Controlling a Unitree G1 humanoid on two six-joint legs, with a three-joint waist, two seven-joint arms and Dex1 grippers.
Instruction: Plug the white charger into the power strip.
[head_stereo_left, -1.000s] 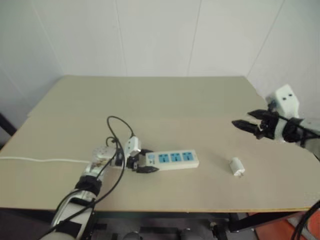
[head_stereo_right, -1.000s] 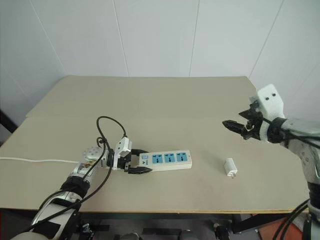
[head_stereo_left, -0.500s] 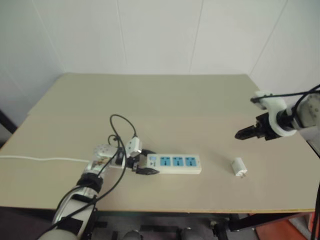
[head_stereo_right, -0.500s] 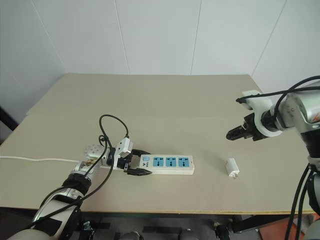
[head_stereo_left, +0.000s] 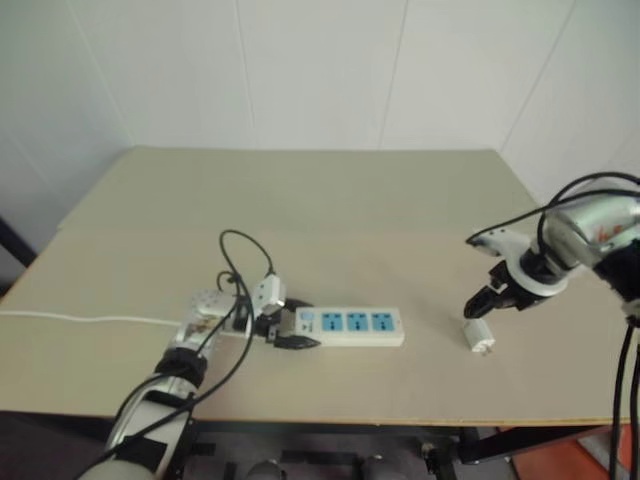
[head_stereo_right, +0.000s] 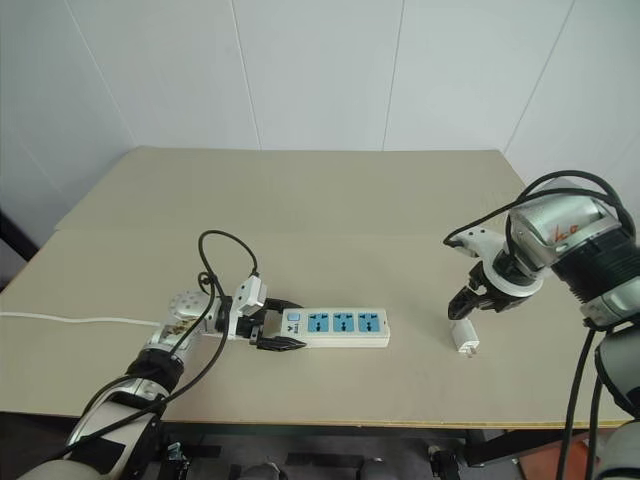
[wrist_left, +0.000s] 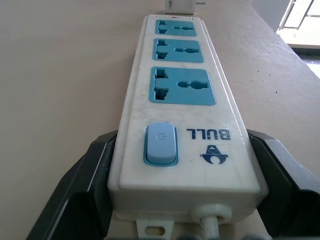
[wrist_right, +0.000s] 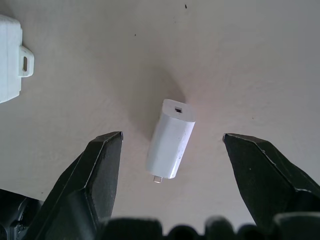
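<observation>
My right gripper should grab the flat long sides of the charger (head_stereo_right: 463, 337) next, which face each other, as metal prongs stick out of one end.
The power strip (head_stereo_right: 338, 326), a white bar with three blue sockets, lies on the table near the front edge. My left gripper (head_stereo_right: 270, 328) is shut on its switch end, and its black fingers (wrist_left: 87, 170) press both long sides. The white charger (head_stereo_right: 463, 337) lies flat on the table to the right of the strip, a short gap away. My right gripper (head_stereo_right: 463, 304) hangs just above it, pointing down and open. In the right wrist view the charger (wrist_right: 171, 145) sits between the two spread fingertips (wrist_right: 107, 150), touching neither.
The beige table (head_stereo_right: 300, 200) reaches back to white walls. The strip's thin white cord (head_stereo_right: 70, 321) runs off to the left. A black cable loop (head_stereo_right: 225, 250) rises from my left wrist. The table's right edge is close behind the right gripper.
My right gripper has swung from pointing level to pointing down and has dropped to just above the charger. The left gripper and the power strip have kept still.
</observation>
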